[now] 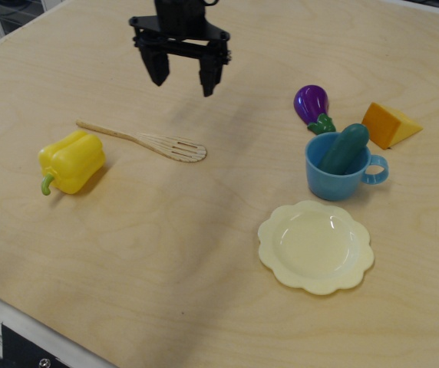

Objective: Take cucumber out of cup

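Note:
My gripper should next grab the cucumber by its upper end above the cup's rim (354,137). Then it can take the cucumber out of the light-blue cup (332,176).
A dark green cucumber (344,148) leans inside a light-blue cup (332,176) with a loop handle, at the right of the table. Its upper end sticks out above the rim toward the right. My black gripper (183,79) hangs open and empty above the table at the upper middle, well to the left of the cup and apart from it.
A purple eggplant (312,106) lies just behind the cup and an orange cheese wedge (389,125) to its right. A pale yellow scalloped plate (316,246) lies in front of the cup. A wooden slotted spatula (144,141) and a yellow pepper (70,161) lie at the left.

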`<state>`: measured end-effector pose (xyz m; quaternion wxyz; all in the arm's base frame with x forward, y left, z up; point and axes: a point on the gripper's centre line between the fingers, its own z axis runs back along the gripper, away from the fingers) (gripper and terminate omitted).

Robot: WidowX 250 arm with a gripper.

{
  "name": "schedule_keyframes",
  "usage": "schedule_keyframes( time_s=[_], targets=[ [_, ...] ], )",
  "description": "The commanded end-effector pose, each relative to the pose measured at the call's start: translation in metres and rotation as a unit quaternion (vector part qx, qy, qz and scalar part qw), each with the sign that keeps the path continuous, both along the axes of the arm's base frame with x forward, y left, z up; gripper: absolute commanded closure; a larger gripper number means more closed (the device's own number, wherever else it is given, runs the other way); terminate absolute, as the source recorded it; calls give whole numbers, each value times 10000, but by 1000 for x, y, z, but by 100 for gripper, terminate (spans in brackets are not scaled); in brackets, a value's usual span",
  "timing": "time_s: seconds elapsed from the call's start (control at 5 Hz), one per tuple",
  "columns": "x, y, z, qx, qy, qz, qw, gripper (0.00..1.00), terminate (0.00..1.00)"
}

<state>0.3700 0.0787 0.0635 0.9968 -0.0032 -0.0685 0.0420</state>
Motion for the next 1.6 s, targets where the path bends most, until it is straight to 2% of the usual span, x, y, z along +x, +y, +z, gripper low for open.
schedule_keyframes(
  time_s=[0.0,0.2,0.6,0.8,1.0,1.2,1.4],
  targets=[
    [16,-72,40,-122,-112,-1936,9809,0,0],
    [5,-102,46,-201,-191,-2668,9634,0,0],
    [-11,-138,43,-201,-95,-3342,9422,0,0],
    [-8,-153,38,-272,3,-3494,9366,0,0],
    [-9,-160,37,-144,7,-3476,9375,0,0],
    [-9,-168,35,-108,49,-3596,9330,0,0],
    [-6,-168,26,-42,200,-3555,9345,0,0]
  ],
)
